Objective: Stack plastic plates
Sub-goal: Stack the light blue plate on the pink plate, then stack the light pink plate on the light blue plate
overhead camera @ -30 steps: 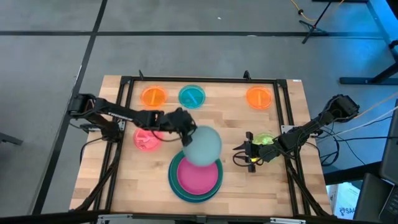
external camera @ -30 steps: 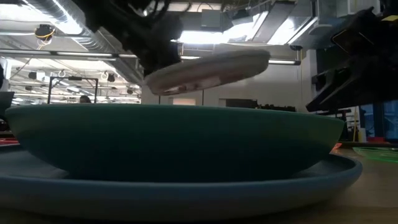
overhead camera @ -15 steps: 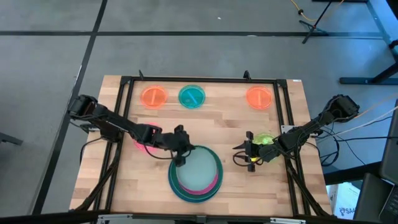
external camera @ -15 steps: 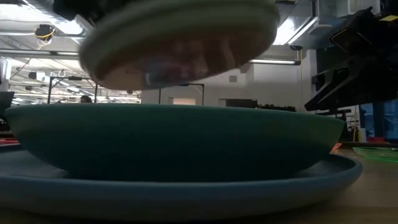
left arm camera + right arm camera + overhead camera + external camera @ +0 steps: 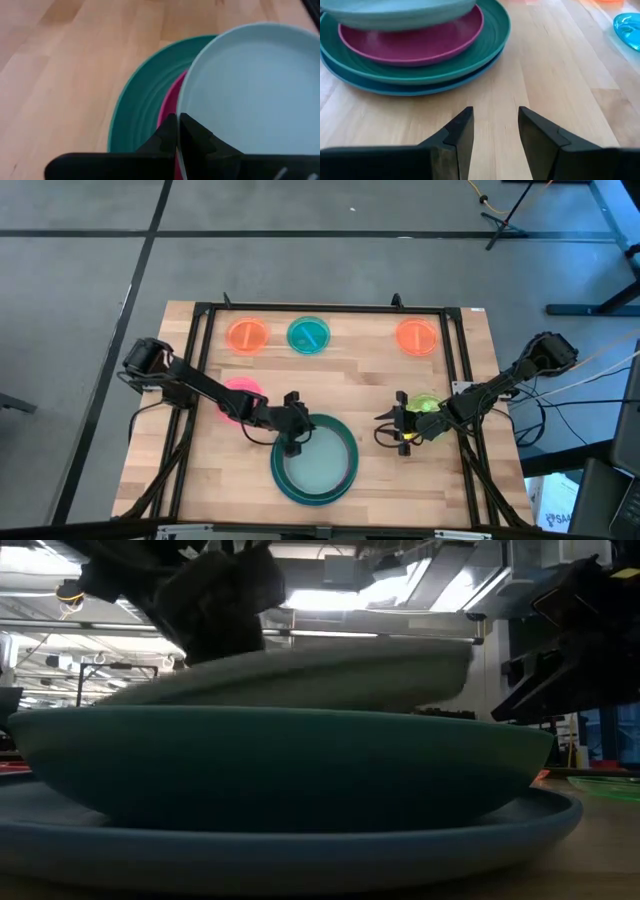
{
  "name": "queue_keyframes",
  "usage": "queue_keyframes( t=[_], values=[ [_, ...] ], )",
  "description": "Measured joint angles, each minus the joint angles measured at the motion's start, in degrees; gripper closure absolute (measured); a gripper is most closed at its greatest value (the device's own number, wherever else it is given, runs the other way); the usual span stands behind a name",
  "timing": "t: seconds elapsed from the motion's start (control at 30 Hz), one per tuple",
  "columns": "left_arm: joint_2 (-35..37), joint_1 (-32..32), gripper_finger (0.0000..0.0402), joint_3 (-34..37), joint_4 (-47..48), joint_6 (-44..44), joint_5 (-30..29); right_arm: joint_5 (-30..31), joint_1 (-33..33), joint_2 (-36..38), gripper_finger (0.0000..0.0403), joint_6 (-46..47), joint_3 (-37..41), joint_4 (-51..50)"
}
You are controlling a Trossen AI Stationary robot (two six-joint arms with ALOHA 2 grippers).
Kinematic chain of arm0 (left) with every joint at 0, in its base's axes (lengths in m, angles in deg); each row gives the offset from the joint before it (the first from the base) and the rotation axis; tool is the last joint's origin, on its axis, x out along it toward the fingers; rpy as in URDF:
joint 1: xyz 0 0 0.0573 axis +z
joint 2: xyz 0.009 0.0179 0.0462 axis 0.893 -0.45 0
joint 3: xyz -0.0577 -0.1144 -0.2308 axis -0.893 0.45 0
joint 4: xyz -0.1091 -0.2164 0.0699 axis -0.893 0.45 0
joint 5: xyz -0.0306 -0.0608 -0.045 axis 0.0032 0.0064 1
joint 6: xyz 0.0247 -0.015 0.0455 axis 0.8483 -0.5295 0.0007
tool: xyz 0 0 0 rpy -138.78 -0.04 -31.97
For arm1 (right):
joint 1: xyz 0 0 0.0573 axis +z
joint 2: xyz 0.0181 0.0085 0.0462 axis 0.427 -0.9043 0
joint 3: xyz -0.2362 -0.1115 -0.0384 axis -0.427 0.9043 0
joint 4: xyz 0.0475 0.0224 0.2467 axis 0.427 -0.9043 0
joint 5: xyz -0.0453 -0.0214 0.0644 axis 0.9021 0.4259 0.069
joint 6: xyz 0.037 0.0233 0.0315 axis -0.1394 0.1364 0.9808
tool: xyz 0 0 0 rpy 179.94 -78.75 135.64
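Note:
My left gripper should open now. The pale teal plate's outline (image 5: 318,470) is inside the green plate's rim (image 5: 353,469) on every side.
A pale teal plate (image 5: 318,462) sits tilted low over a stack: a magenta plate (image 5: 415,42) in a green plate (image 5: 346,442) on a blue plate (image 5: 395,86). My left gripper (image 5: 292,444) is shut on the pale teal plate at its far left rim. In the low view the pale teal plate (image 5: 300,680) slants, higher at the right, over the green plate (image 5: 280,765). Whether it touches the magenta plate I cannot tell. My right gripper (image 5: 384,427) is open and empty, right of the stack, beside a small lime plate (image 5: 425,404). My left gripper pinches the pale teal plate's rim (image 5: 181,117) between its two fingers, at the plate's far left edge. The fingers slant down from the table's left and far side. The plate is tilted in the hold, low over the magenta plate.
Small plates lie flat on the wooden table: orange (image 5: 247,335), teal (image 5: 308,334) and orange (image 5: 416,336) along the far side, pink (image 5: 240,393) left of the stack under my left arm. A black frame (image 5: 330,308) borders the table.
My left gripper has gone toward the table's near edge and down, still shut on the pale teal plate. The plate has come from above the stack's far edge to low over its middle and now covers most of the magenta plate.

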Motion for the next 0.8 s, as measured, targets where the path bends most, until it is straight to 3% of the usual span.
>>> queue_keyframes(
  t=[0.2, 0.5, 0.63, 0.8],
  values=[
    [-0.06, 0.56, 0.0388, 0.04, 0.22, -2.90, -0.43, 0.00, 0.00, 0.00, 0.0259, 0.00, -0.01, 0.07],
    [0.78, 1.98, 0.0301, 0.01, 1.03, -4.11, 2.43, -0.11, -0.01, 0.00, 0.0259, 0.33, 0.00, 0.05],
    [4.50, 3.32, 0.0282, -0.11, 3.99, -2.86, 5.75, 1.06, -0.02, 0.00, 0.0259, 0.33, 0.00, 0.84],
    [12.11, 3.14, 0.0279, -0.20, 10.65, -1.90, 5.74, 1.33, -0.01, 0.00, 0.0259, 0.45, 0.00, 0.67]
  ],
)
